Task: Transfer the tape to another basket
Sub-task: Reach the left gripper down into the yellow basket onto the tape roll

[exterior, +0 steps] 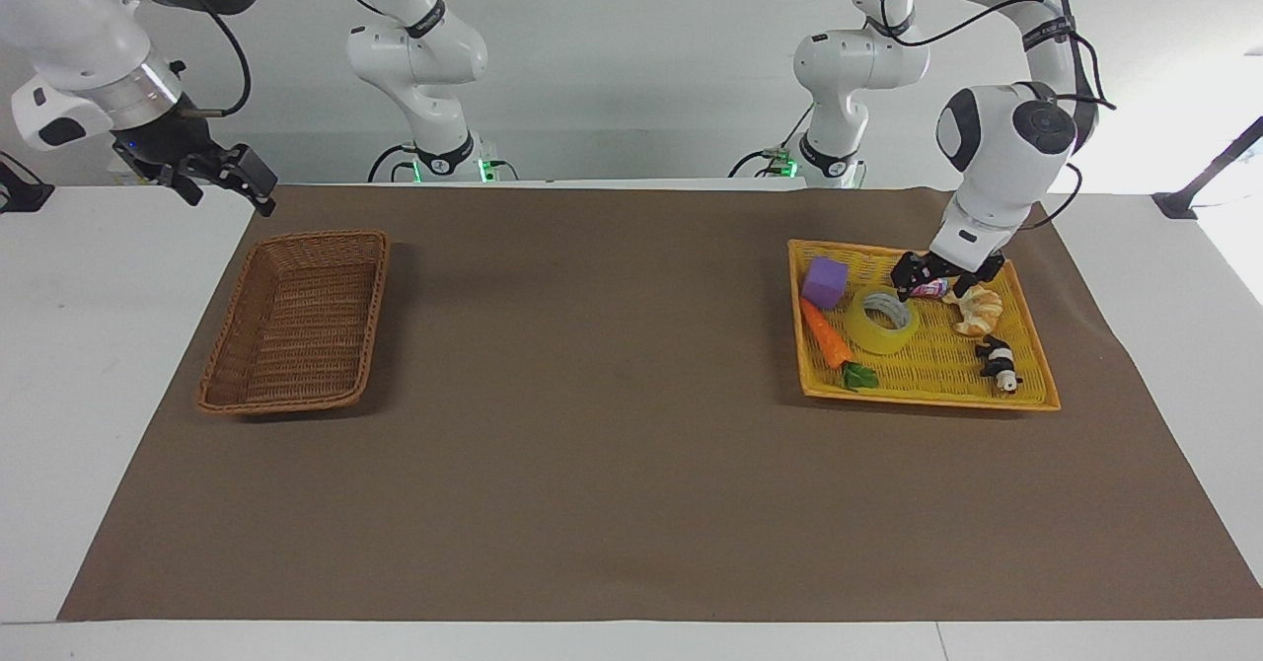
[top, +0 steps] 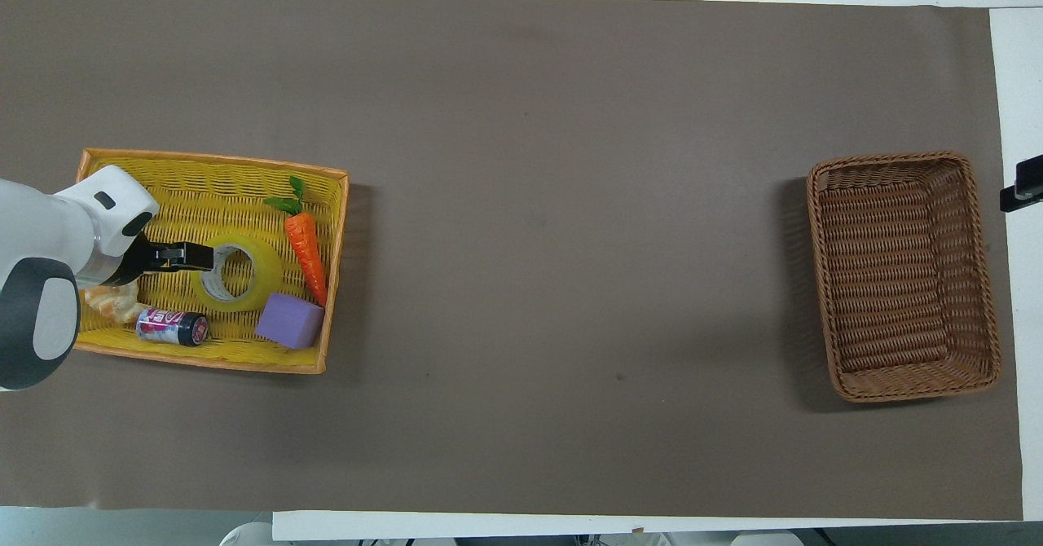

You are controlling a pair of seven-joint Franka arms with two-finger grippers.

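I need to grab the tape by its ring's side (top: 209, 281) with my left gripper next, because the tape is broad with an open hole in its middle (top: 238, 272).
The yellow tape (exterior: 881, 319) (top: 236, 272) lies flat in the bright yellow tray (exterior: 928, 400) (top: 212, 157), between a carrot and a croissant. My left gripper (exterior: 932, 284) (top: 200, 257) hangs open low over the tray, at the tape's edge toward the left arm's end, with nothing between its fingers. The brown wicker basket (exterior: 321, 237) (top: 896, 157) stands empty at the right arm's end of the table. My right gripper (exterior: 222, 183) (top: 1023, 187) waits open in the air beside that basket's outer edge.
The tray also holds a purple block (exterior: 825, 281) (top: 290, 320), a carrot (exterior: 825, 335) (top: 305, 244), a small can (top: 173, 327), a croissant (exterior: 977, 309) and a panda figure (exterior: 999, 363). A brown mat (exterior: 592, 395) covers the table between the two containers.
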